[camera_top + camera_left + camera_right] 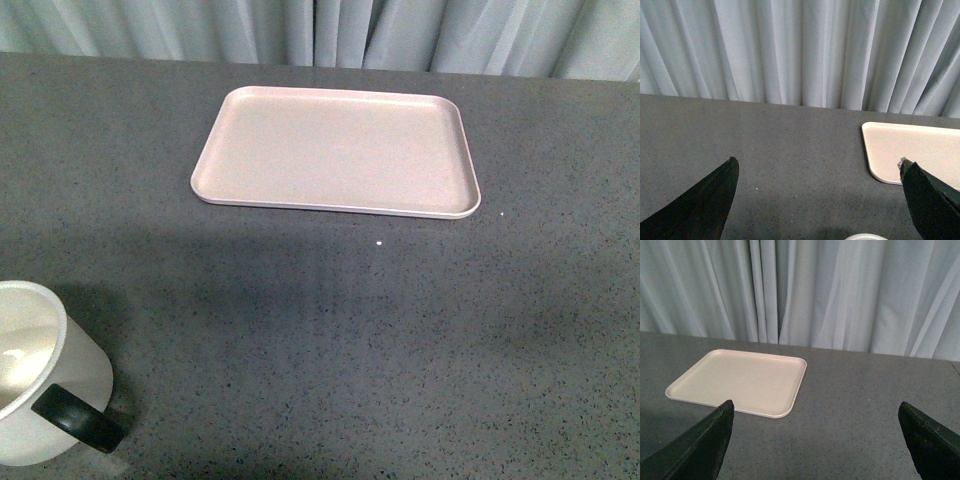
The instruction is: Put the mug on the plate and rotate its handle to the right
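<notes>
Next, the left gripper grabs the mug by its rim point(62, 322) to set the mug on the pink plate point(335, 150) and turn its handle.
The white mug point(45, 370) stands upright at the near left of the grey table, partly cut off by the front view's edge. Its black handle point(78, 417) points toward the near right. No face print shows. The pale pink plate point(335, 150) lies empty at the far middle of the table. Neither gripper shows in the front view. My left gripper point(818, 167) is open above bare table, with the mug's rim point(866, 236) just at the picture's edge and the plate's corner point(905, 152) beyond. My right gripper point(816, 407) is open above bare table, near the plate point(740, 380).
A pale grey curtain point(320, 30) hangs along the table's far edge. Dark speckled tabletop point(380, 330) lies between the mug and the plate. A small white speck point(378, 244) lies just in front of the plate.
</notes>
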### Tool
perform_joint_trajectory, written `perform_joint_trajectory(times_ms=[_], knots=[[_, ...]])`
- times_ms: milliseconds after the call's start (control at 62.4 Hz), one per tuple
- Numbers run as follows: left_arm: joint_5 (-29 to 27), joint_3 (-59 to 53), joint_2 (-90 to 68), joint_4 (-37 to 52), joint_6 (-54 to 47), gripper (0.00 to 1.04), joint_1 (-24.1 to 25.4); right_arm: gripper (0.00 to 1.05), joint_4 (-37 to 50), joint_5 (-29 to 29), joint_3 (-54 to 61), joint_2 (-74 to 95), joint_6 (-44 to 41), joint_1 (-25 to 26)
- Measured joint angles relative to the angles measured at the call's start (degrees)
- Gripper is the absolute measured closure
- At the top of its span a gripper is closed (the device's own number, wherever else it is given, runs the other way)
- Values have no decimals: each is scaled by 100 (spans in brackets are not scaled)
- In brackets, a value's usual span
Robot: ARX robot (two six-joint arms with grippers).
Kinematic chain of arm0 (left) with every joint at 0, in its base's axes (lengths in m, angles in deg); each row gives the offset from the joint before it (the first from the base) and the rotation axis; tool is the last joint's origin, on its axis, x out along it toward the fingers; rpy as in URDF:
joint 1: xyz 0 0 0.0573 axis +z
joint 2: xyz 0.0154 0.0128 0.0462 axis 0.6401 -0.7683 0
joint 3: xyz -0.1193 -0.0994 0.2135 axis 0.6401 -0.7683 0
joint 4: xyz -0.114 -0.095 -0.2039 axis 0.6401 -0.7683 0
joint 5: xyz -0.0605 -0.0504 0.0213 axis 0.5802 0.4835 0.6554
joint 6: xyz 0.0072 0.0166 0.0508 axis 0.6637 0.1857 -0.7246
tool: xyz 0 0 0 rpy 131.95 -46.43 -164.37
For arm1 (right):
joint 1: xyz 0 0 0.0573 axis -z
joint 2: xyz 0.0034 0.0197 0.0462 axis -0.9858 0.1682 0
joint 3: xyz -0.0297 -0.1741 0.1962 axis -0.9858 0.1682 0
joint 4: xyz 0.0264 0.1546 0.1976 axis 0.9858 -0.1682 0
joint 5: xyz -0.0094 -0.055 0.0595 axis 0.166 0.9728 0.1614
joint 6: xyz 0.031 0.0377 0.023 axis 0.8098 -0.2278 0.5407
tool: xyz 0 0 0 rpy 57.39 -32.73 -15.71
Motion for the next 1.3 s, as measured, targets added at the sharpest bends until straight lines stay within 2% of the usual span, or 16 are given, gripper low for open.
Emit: perform_joint_trajectory(times_ms=[658, 722, 770, 866, 994, 1299], knots=[[96, 28, -63, -90, 57, 9, 22, 9, 0, 0, 0, 0, 0, 0], [883, 605, -831, -1377, 299, 9, 308, 9, 0, 4, 0, 0, 0, 0], [1054, 1008, -1694, -1880, 295, 9, 520, 9, 0, -7, 0, 0, 0, 0], [942, 1419, -2951, -1593, 133, 9, 669, 9, 0, -2, 0, 0, 0, 0], [881, 1797, -4186, -1102, -35, 9, 476, 9, 0, -2, 0, 0, 0, 0], [654, 2374, -5775, -898, -201, 9, 98, 9, 0, -2, 0, 0, 0, 0]])
